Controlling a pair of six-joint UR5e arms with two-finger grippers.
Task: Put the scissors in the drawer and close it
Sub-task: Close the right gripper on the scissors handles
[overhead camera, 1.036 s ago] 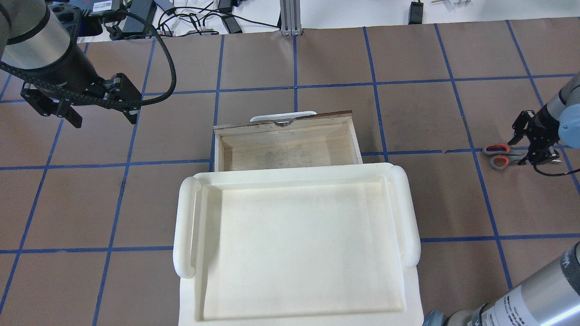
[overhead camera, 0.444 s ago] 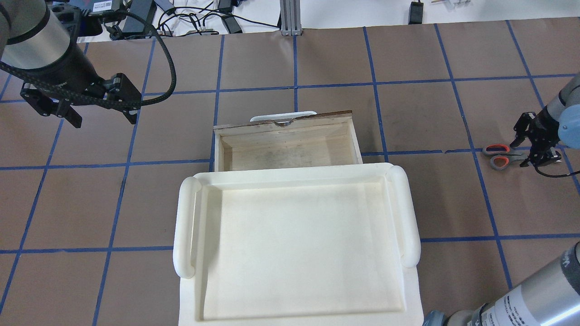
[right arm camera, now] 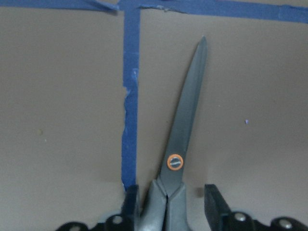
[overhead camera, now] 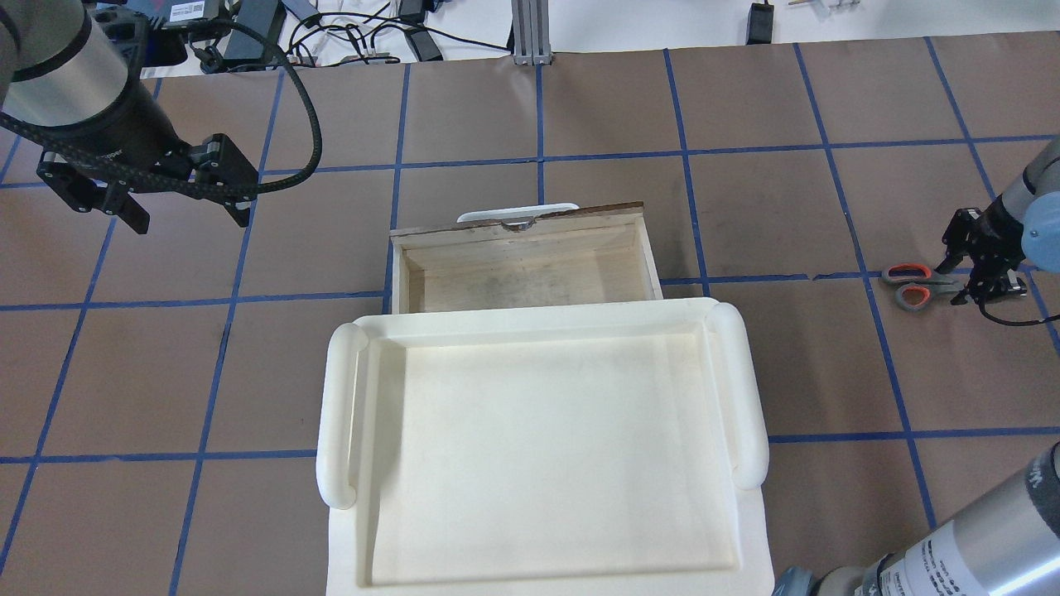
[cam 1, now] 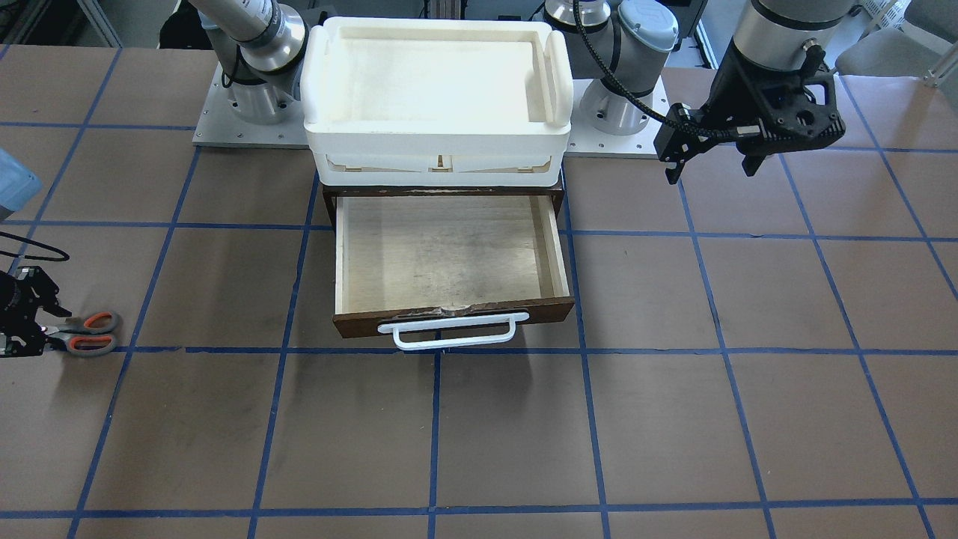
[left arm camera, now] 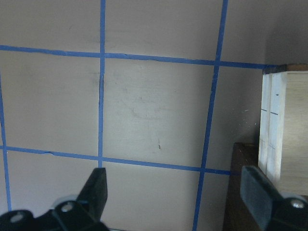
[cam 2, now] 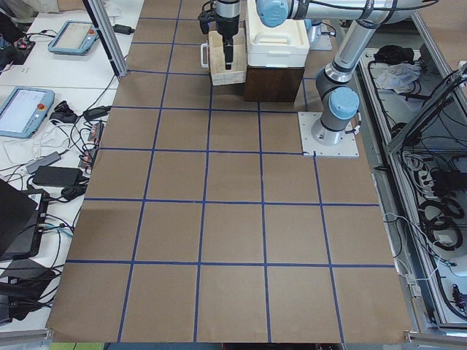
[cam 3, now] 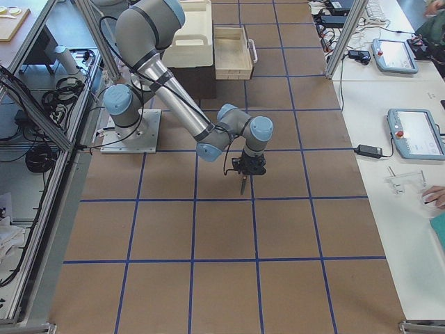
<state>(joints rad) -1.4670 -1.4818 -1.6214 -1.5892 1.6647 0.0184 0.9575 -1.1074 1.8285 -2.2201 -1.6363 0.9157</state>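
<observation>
The pointed blade (right arm camera: 190, 96) lies bare on the tabletop, so my right gripper should next grab the scissors (right arm camera: 185, 120) by the grey neck of the handles.
The scissors (overhead camera: 913, 286) lie flat on the table at the far right, with grey handles lined in orange-red (cam 1: 91, 333). My right gripper (overhead camera: 962, 280) is low over their neck. In the right wrist view its fingers (right arm camera: 214, 204) straddle the neck of the scissors (right arm camera: 185, 120), with a small gap showing on one side, so it is open. The drawer (overhead camera: 530, 269) is pulled out and holds nothing; its white bar handle (cam 1: 449, 331) faces away from the robot. My left gripper (overhead camera: 190, 219) hovers open and empty left of the drawer, and its fingers show wide apart in the left wrist view (left arm camera: 98, 187).
A white foam-like tray (overhead camera: 538, 447) sits on the dark cabinet above the drawer. Blue tape lines cross the brown table. Cables and devices lie beyond the far table edge (overhead camera: 348, 33). The drawer's side wall (left arm camera: 272, 125) shows at the right of the left wrist view.
My right gripper is still low over the scissors' neck and looks narrower. The scissors, the drawer and my left arm have not moved.
</observation>
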